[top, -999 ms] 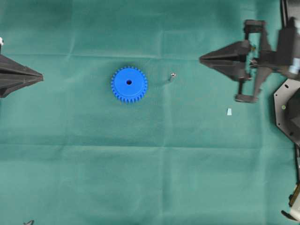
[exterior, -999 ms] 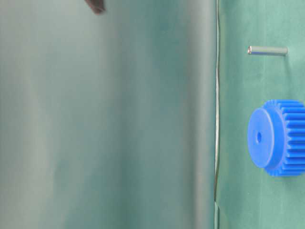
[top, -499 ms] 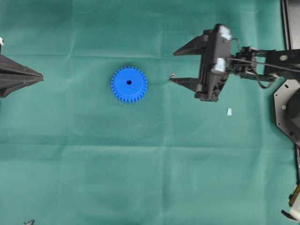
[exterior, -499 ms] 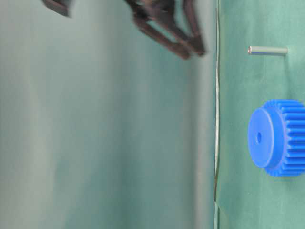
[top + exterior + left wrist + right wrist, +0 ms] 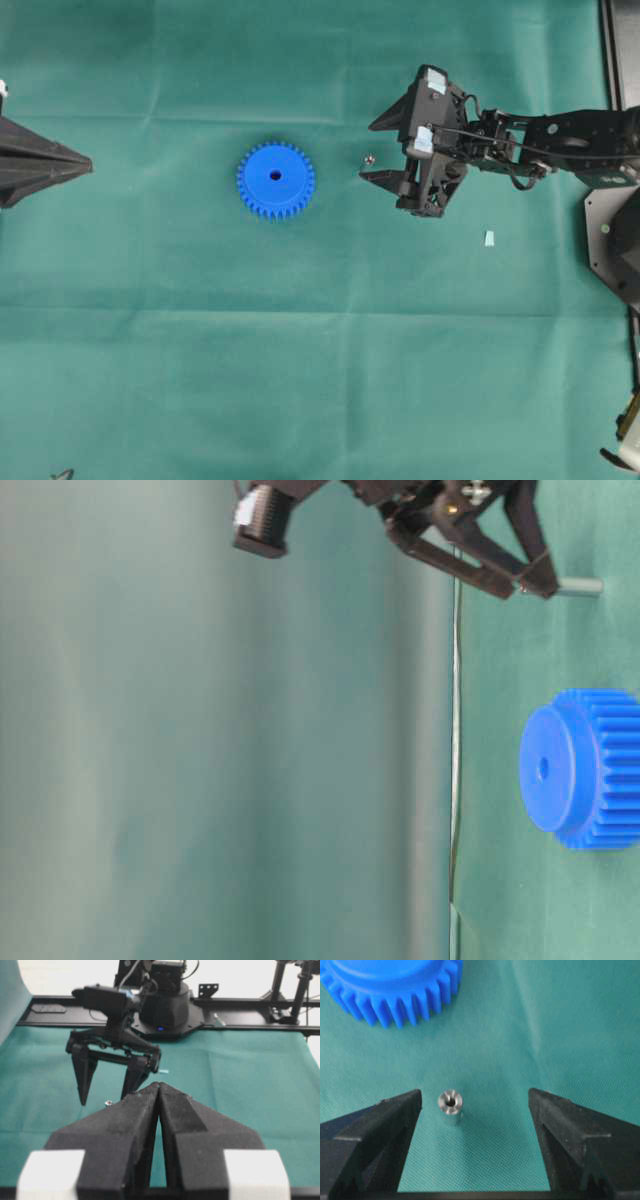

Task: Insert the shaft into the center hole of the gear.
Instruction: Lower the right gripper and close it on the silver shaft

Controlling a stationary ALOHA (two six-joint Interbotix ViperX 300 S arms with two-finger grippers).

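My right gripper will next grab the shaft by its upper end point(image 5: 369, 159). The shaft's lower end then stays free to go into the gear's center hole point(image 5: 276, 175).
The blue gear point(image 5: 275, 180) lies flat on the green cloth, its center hole point(image 5: 275, 176) facing up and empty. The shaft point(image 5: 368, 160), a small silvery pin, stands upright on the cloth to the gear's right. My right gripper point(image 5: 367, 151) is open and low, with one finger on each side of the shaft. In the right wrist view the shaft point(image 5: 450, 1106) stands between the fingers, closer to the left finger point(image 5: 395, 1120), with the gear point(image 5: 390, 985) beyond. My left gripper point(image 5: 88, 163) is shut and empty at the far left, its closed tips point(image 5: 159, 1084) pointing at the scene.
A small pale scrap point(image 5: 489, 238) lies on the cloth below and right of the right gripper. Black robot base hardware point(image 5: 610, 230) stands along the right edge. The table-level view shows the gear point(image 5: 580, 770) and the shaft point(image 5: 585, 585) behind a right finger.
My right gripper has opened, moved left towards the shaft and come down, so that its fingers now stand either side of the pin. Gear, shaft and left arm have not moved.
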